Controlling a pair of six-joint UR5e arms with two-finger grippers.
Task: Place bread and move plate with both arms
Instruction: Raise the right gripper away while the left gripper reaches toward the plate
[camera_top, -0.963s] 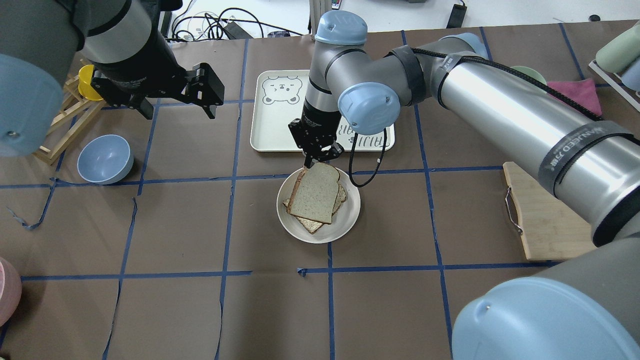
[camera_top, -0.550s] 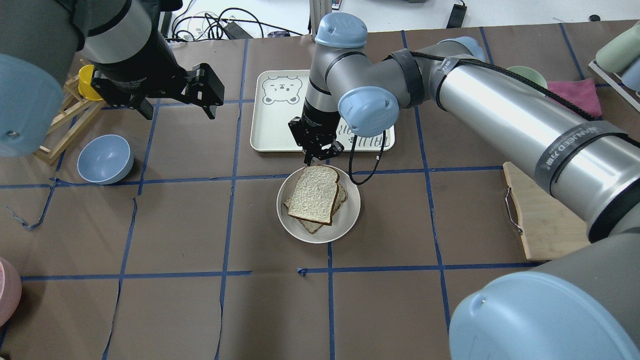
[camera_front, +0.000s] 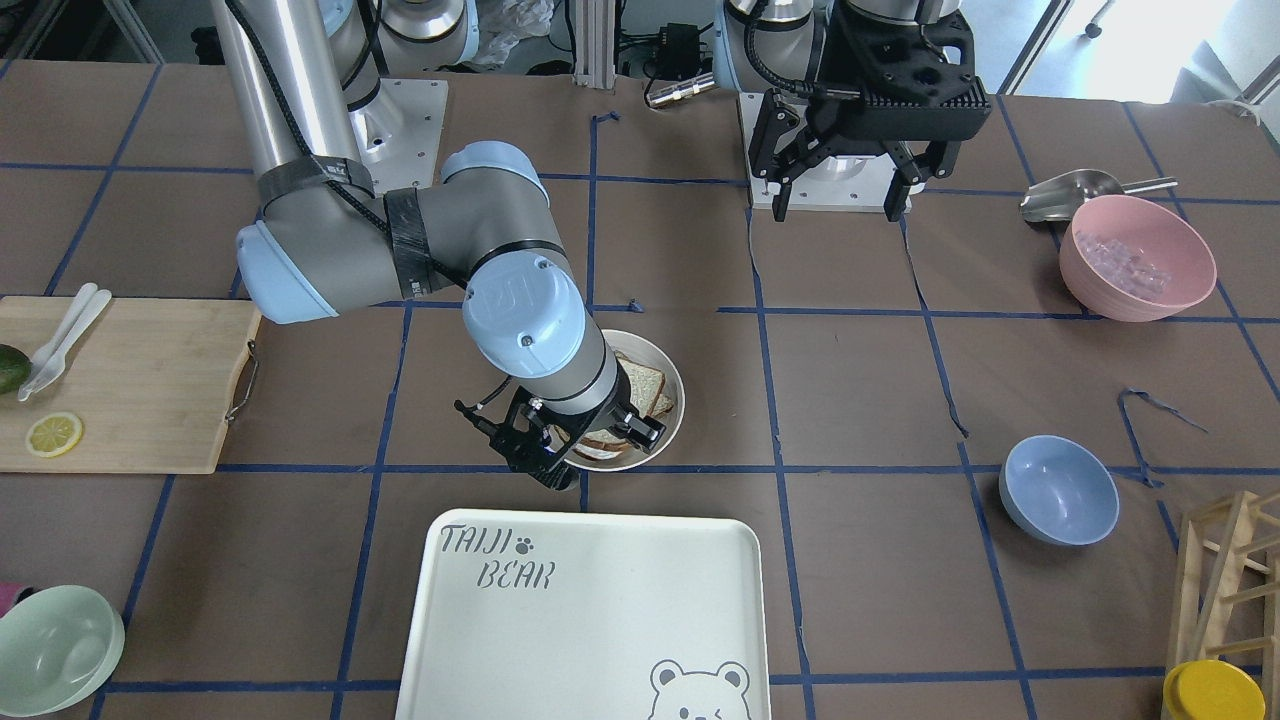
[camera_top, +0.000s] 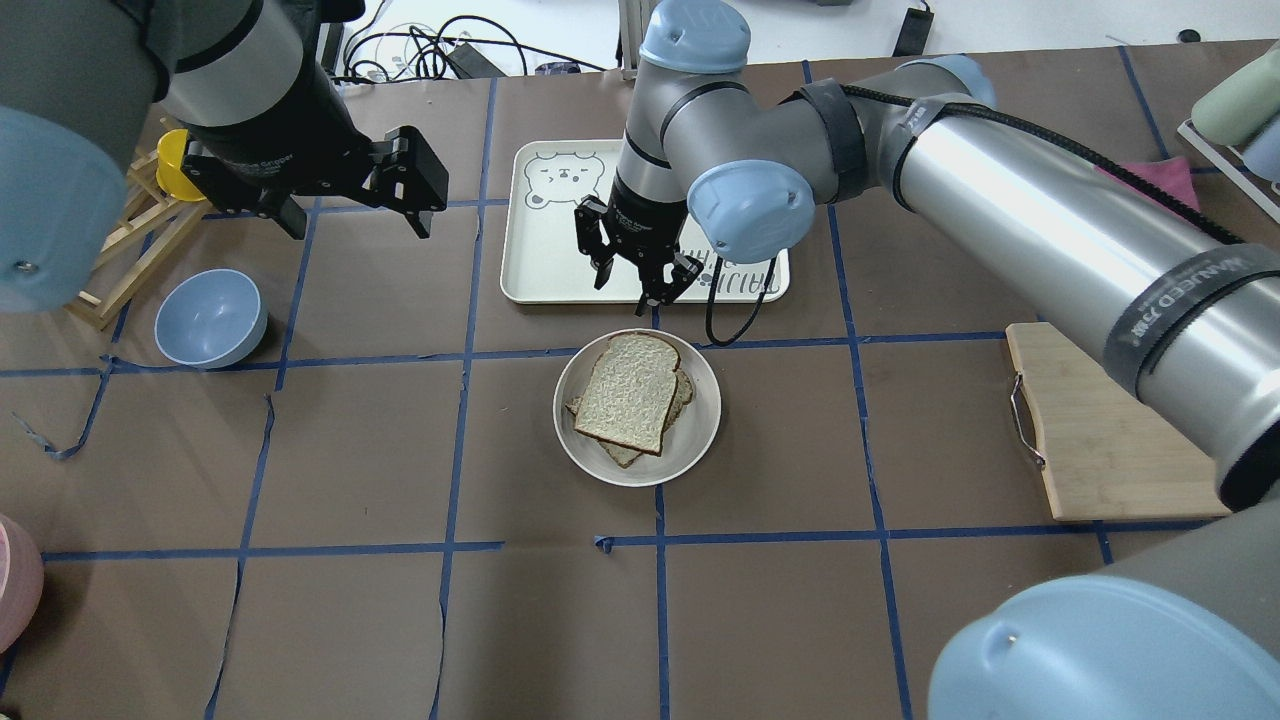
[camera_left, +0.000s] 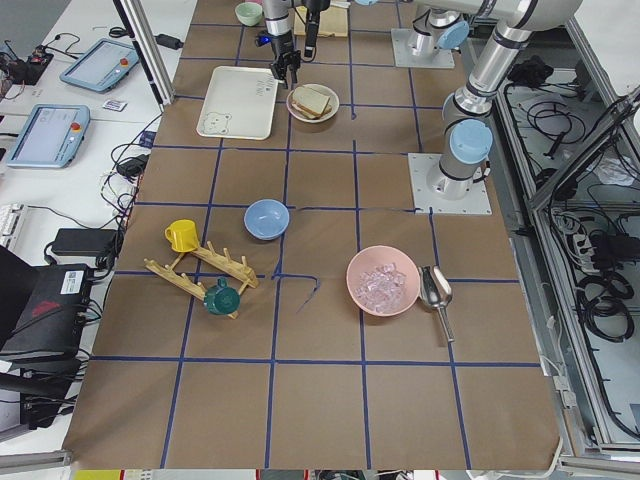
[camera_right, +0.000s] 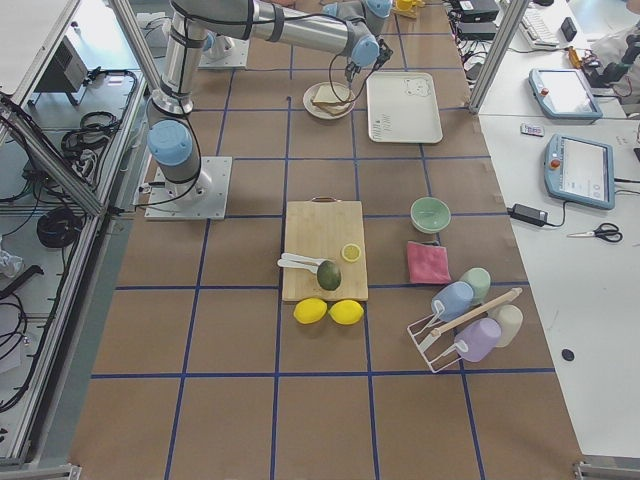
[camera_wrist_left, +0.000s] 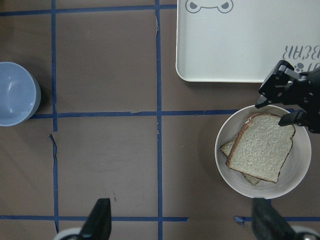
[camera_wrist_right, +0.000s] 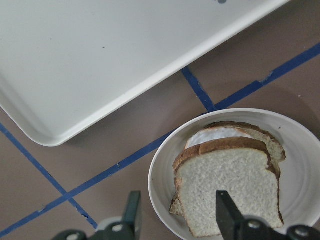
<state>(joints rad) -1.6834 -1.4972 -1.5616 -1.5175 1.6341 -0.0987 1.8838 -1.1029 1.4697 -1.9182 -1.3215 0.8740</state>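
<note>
My left gripper should next take hold of the plate by its thin raised rim (camera_front: 681, 403) to move it, because the plate is wide and bread slices cover its middle.
The bread (camera_top: 628, 392), a plain pale slice with a brown crust, lies flat on top of another slice in the round off-white plate (camera_top: 697, 428) at the table's middle. It also shows in the right wrist view (camera_wrist_right: 230, 192) and the left wrist view (camera_wrist_left: 261, 153). My right gripper (camera_top: 634, 281) is open and empty. It hangs just beyond the plate's far rim (camera_wrist_right: 162, 172), over the tray's near edge. My left gripper (camera_top: 400, 195) is open and empty, high above the table at the far left, well apart from the plate (camera_wrist_left: 301, 172).
The bear-printed tray (camera_top: 555, 240) lies just behind the plate. A blue bowl (camera_top: 210, 318) and a wooden rack (camera_top: 130, 245) stand at the left. A cutting board (camera_top: 1090, 430) lies at the right. A pink bowl (camera_front: 1137, 257) stands near the robot's left side.
My right gripper has let go of the bread's far edge, opened, and moved up and back toward the tray. The bread has dropped flat onto the lower slice. The left arm has not moved.
</note>
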